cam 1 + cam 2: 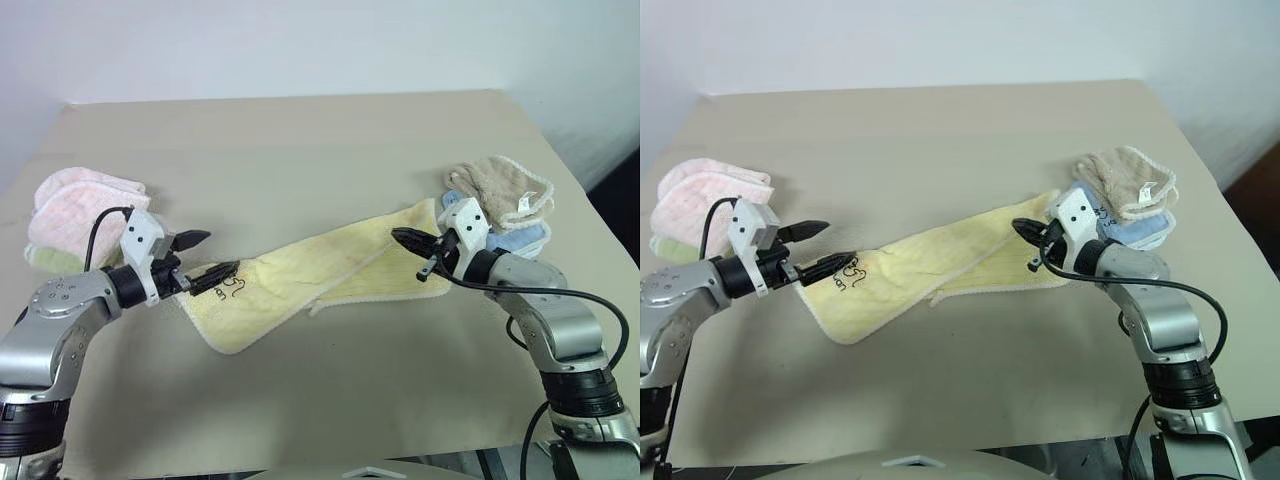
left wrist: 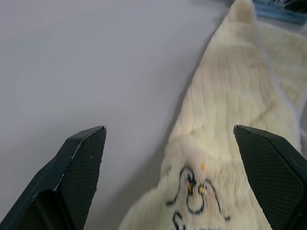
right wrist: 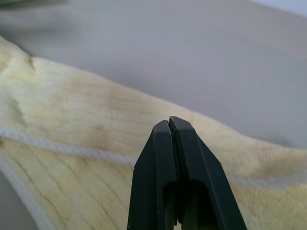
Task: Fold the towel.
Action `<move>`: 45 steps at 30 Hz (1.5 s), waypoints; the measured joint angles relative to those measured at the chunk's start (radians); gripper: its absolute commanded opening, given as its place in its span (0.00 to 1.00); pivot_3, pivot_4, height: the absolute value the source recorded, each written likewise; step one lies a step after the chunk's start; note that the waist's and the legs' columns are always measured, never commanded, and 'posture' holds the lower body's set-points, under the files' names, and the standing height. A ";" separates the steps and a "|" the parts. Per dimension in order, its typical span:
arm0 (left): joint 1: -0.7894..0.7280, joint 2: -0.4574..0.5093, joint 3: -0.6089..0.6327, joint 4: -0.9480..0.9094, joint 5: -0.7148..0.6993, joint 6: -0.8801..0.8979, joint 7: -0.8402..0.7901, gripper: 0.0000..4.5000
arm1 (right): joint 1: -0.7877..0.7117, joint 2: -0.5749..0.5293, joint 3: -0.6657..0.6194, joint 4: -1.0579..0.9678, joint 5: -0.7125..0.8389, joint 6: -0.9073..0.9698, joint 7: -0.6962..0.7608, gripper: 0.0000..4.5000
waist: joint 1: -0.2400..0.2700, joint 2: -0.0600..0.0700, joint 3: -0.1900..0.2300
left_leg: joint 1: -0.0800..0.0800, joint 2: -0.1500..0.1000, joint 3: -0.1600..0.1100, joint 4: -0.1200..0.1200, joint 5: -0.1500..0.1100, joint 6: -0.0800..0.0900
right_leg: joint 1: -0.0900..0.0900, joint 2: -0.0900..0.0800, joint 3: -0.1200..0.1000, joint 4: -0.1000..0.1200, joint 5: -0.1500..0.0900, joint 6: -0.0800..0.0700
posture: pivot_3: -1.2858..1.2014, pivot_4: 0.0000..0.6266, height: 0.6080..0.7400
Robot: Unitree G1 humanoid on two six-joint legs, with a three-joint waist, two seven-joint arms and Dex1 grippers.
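Note:
Next, my left gripper picks up the pale yellow towel by the towel's end edge (image 1: pixel 192 311) beside its printed mark (image 1: pixel 231 288), to fold the towel.
The pale yellow towel (image 1: pixel 310 275) lies stretched in a long slanted band across the table, partly doubled over at its right end. A small dark printed mark (image 2: pixel 194 191) sits near its left corner. My left gripper (image 1: pixel 220 252) stands open at that corner, one finger over the cloth beside the mark and the other over bare table. In the left wrist view the left gripper (image 2: pixel 170 132) has its fingers wide apart with nothing between them. My right gripper (image 1: pixel 397 235) is shut, its tips pressed together just above the towel's right part; in the right wrist view the right gripper (image 3: pixel 169 120) holds no cloth.
A pink towel (image 1: pixel 75 205) on a pale green one (image 1: pixel 45 258) lies at the table's left edge behind my left arm. A beige towel with white edging (image 1: pixel 500 190) rests on a blue cloth (image 1: pixel 520 240) at the right edge. The tan table (image 1: pixel 300 140) stretches bare toward the wall.

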 measured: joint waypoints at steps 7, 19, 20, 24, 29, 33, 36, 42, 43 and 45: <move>-0.040 0.002 -0.034 0.038 0.014 -0.002 -0.022 0.99 | 0.044 0.015 -0.012 -0.024 0.000 0.001 -0.035 0.00 | -0.007 0.000 0.000 | 0.000 0.000 0.000 0.000 0.001 0.001 | -0.001 0.000 0.000 0.000 0.002 0.003 | 0.52 0.24 0.91; -0.030 0.018 -0.034 0.028 0.029 -0.023 -0.046 0.99 | 0.017 0.002 -0.022 -0.002 -0.003 -0.007 -0.017 0.00 | -0.002 0.000 0.000 | 0.000 0.000 0.000 0.000 0.001 0.001 | 0.000 0.000 0.000 0.000 0.001 0.002 | 0.52 0.24 0.91; -0.030 0.021 -0.034 0.028 0.035 -0.025 -0.051 0.99 | 0.010 0.002 -0.022 0.010 -0.006 -0.010 -0.016 0.00 | -0.003 0.000 0.000 | 0.000 0.000 0.000 0.000 0.001 0.001 | 0.000 0.000 0.000 0.000 0.001 0.002 | 0.52 0.24 0.91; -0.028 0.043 -0.035 0.023 0.036 -0.026 -0.082 0.99 | -0.046 0.002 -0.019 0.065 -0.029 -0.027 -0.016 0.00 | -0.004 0.000 0.000 | 0.000 0.000 0.000 0.000 0.001 0.001 | -0.001 0.000 0.000 0.000 0.001 0.002 | 0.52 0.24 0.91; -0.003 0.105 -0.055 -0.006 0.052 -0.048 -0.158 0.99 | -0.066 0.007 -0.010 0.094 -0.049 -0.049 -0.019 0.00 | -0.004 0.000 0.000 | 0.000 0.000 0.000 -0.001 0.001 0.001 | -0.001 0.000 0.000 0.000 0.001 0.002 | 0.52 0.24 0.91; -0.005 0.142 -0.085 -0.004 0.076 -0.083 -0.227 0.99 | -0.033 0.006 -0.013 0.087 -0.049 -0.049 -0.017 0.00 | -0.001 0.000 0.000 | 0.000 0.000 0.000 -0.001 0.001 0.001 | -0.001 0.000 0.000 0.000 0.000 0.000 | 0.52 0.24 0.91; -0.019 0.175 -0.111 0.006 0.088 -0.114 -0.287 0.99 | -0.009 0.001 -0.019 0.074 -0.048 -0.042 -0.016 0.00 | -0.003 0.001 0.000 | 0.000 0.000 0.000 -0.001 0.001 0.001 | -0.001 0.000 0.000 0.000 0.000 0.000 | 0.52 0.24 0.91; -0.005 0.299 -0.166 -0.014 0.077 -0.156 -0.521 0.99 | 0.002 -0.013 -0.028 0.035 -0.047 -0.013 -0.014 0.00 | -0.010 0.001 0.001 | -0.001 0.000 0.000 -0.001 0.001 0.001 | -0.002 0.000 0.000 0.000 0.000 -0.001 | 0.52 0.24 0.91; 0.001 0.317 -0.183 -0.017 0.082 -0.176 -0.557 0.99 | 0.002 -0.013 -0.028 0.032 -0.047 -0.008 -0.013 0.00 | -0.010 0.002 0.001 | -0.001 0.000 0.001 -0.001 0.001 0.001 | -0.002 0.000 0.000 0.000 0.000 -0.001 | 0.52 0.24 0.91; 0.017 0.337 -0.213 -0.018 0.103 -0.217 -0.610 0.99 | 0.002 -0.013 -0.028 0.023 -0.046 0.002 -0.011 0.00 | -0.010 0.002 0.001 | -0.001 0.000 0.000 -0.001 0.000 0.001 | -0.002 0.000 0.000 0.000 0.000 -0.001 | 0.52 0.24 0.91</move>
